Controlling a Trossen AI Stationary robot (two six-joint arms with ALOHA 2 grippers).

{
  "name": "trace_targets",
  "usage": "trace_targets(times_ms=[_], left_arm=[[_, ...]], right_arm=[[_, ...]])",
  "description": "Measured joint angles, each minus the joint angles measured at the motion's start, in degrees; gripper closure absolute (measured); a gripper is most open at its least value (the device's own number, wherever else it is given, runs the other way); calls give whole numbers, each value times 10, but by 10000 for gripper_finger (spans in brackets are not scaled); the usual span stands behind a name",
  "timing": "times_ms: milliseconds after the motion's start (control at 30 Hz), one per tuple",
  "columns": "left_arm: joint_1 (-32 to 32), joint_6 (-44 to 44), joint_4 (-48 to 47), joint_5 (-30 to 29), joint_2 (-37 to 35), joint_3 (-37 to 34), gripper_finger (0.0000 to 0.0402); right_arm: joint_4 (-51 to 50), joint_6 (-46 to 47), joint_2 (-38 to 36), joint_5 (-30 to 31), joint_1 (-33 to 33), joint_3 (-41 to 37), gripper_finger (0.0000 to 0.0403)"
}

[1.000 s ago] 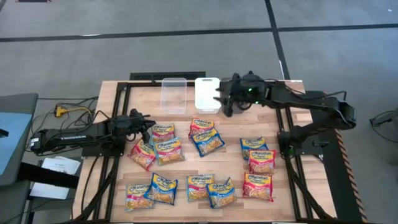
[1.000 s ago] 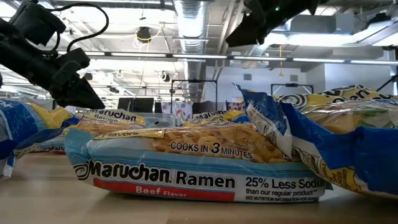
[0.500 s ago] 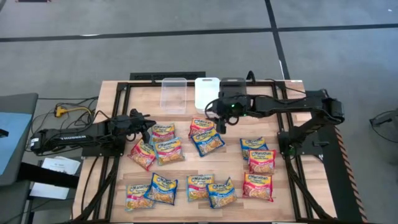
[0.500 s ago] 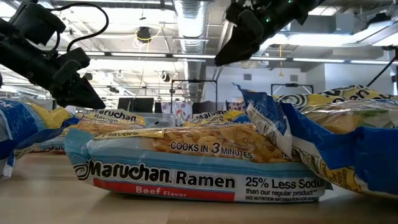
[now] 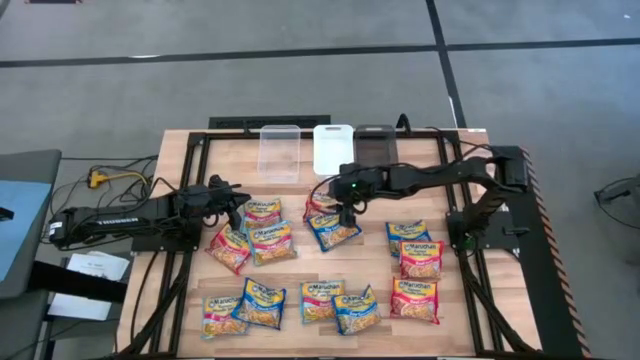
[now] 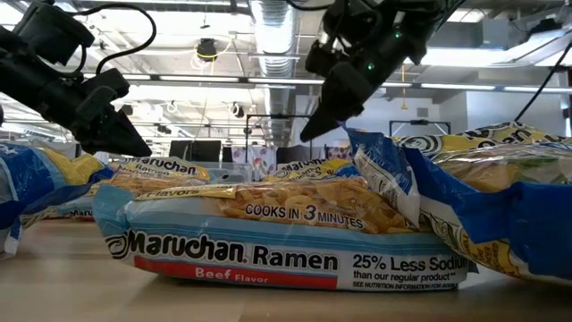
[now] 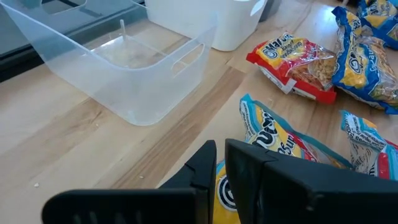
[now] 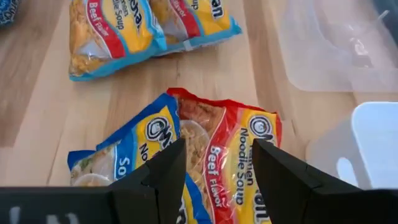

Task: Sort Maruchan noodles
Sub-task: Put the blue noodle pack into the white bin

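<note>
The blue soy sauce packet should be sorted into the white bin [image 8: 367, 146], so my right gripper needs to grab it next by the end of its Maruchan lettering [image 8: 190, 204].
Several Maruchan noodle packets lie flat and scattered on the wooden table [image 5: 300, 265], in red, blue and yellow. My right gripper [image 8: 217, 167] hangs open above a red beef packet [image 8: 233, 140], which lies partly under a blue packet [image 8: 127, 146] near the table's middle [image 5: 342, 212]. Its fingers stand above the packets and touch neither. My left gripper [image 5: 238, 206] is shut and hovers at the left, over the far end of a cluster of packets [image 5: 252, 235]. It touches nothing [image 7: 221, 155].
A clear bin [image 5: 280, 152], a white bin [image 5: 333, 150] and a dark grey bin [image 5: 375, 140] stand in a row at the table's far edge. More packets lie along the near edge [image 5: 320, 300] and at the right [image 5: 415, 250]. One beef packet [image 6: 268, 233] fills the low view.
My right gripper has come down from beside the white bin at the far edge, toward the table's near and left side. It now hangs above the red and blue packets in the middle, tipped further downward and still open. No packet has moved.
</note>
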Motion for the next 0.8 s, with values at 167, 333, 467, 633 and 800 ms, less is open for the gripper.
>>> trace_targets(times_ms=[167,333,467,633,800], left_arm=[[0,0,0,0,0,0,379],[0,-1,1,0,0,0,379],[0,-4,1,0,0,0,379],[0,-6,1,-1,0,0,379],[0,-6,1,-3,0,1,379]], right_arm=[[10,0,19,-17,1,0,195],[5,-2,36,-41,3,0,195],[-4,-2,46,-44,9,-1,195],[-5,-6,45,-44,16,-1,195],[-20,-6,45,-43,14,-1,197]])
